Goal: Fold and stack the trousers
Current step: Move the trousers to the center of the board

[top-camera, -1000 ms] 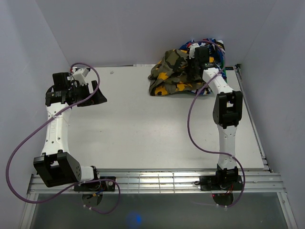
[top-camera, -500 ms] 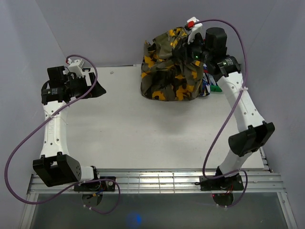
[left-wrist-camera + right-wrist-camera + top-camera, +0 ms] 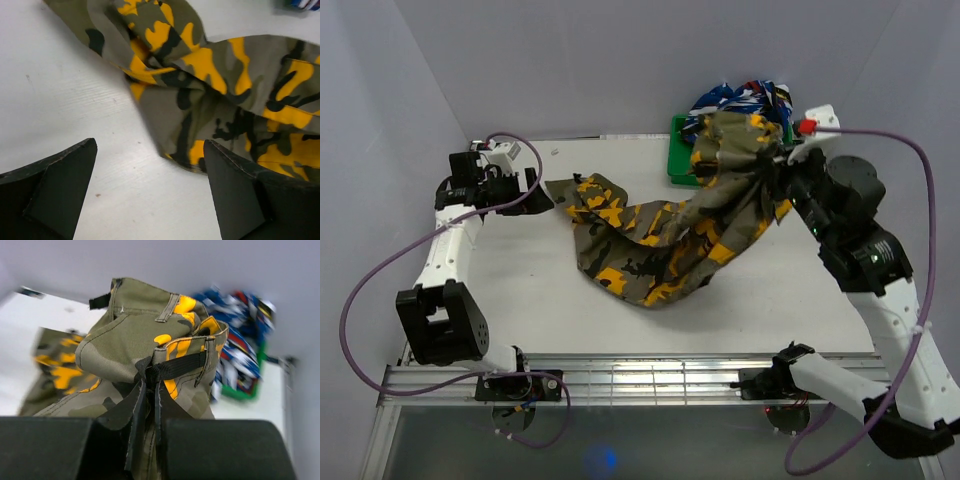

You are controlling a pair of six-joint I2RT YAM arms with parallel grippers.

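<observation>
The left gripper grabs the trousers by their far end, opposite the waistband, next, to stretch them lengthwise and lay them out on the board before folding.
The camouflage trousers in olive, black and orange-yellow hang stretched from the raised right gripper down across the white table, their far end lying by the left gripper. My right gripper is shut on the waistband of the trousers, pinching cloth beside a black strap. My left gripper stands open well above the table, with an edge of the trousers lying ahead of its fingers and touching neither.
A green bin with a heap of blue, white and red clothes stands at the back right of the table. Grey walls close in the back and both sides. Purple cables loop off both arms.
The right arm has lifted the trousers off the back-right pile and spread them forward and left, so they now drape across the table. The left gripper has barely moved.
</observation>
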